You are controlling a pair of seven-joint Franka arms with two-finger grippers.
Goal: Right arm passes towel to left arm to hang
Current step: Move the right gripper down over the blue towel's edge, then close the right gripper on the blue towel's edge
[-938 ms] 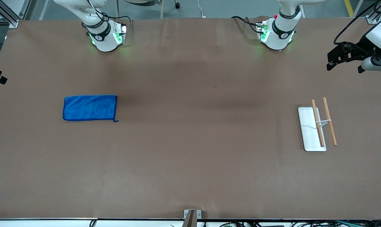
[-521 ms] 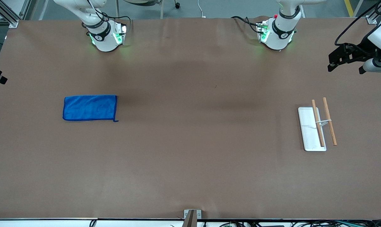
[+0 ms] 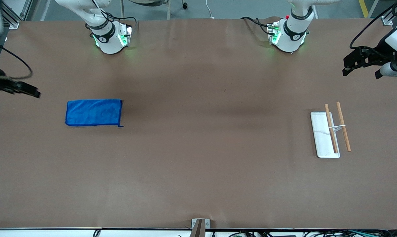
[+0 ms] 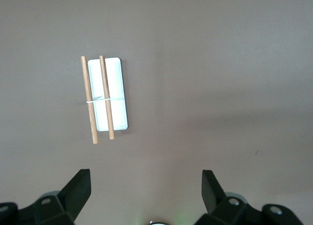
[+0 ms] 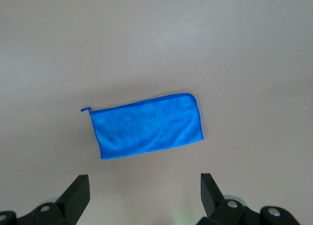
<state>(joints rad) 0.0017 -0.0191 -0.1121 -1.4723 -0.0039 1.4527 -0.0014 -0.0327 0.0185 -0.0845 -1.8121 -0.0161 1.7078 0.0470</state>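
Observation:
My right gripper grabs the towel by its long edge (image 3: 94, 100) opposite the loop next, so that the blue towel's loop tag (image 3: 120, 126) stays free to hang.
The blue towel (image 3: 93, 113) lies flat on the brown table toward the right arm's end, folded to a rectangle with a small loop tag at one corner. It also shows in the right wrist view (image 5: 146, 126). My right gripper (image 3: 27, 91) is open and empty, up in the air over the table's edge at the right arm's end, beside the towel. My left gripper (image 3: 349, 65) is open and empty, high over the left arm's end of the table. The hanging rack (image 3: 331, 130) has a white base and two wooden rods; it also shows in the left wrist view (image 4: 103, 99).
The two arm bases (image 3: 109, 36) (image 3: 288, 33) stand along the table's farthest edge from the front camera. A small metal bracket (image 3: 200, 224) sits at the table's nearest edge.
My right gripper has moved in from the table's end toward the towel. My left gripper has drifted slightly outward. The towel and the rack have not moved.

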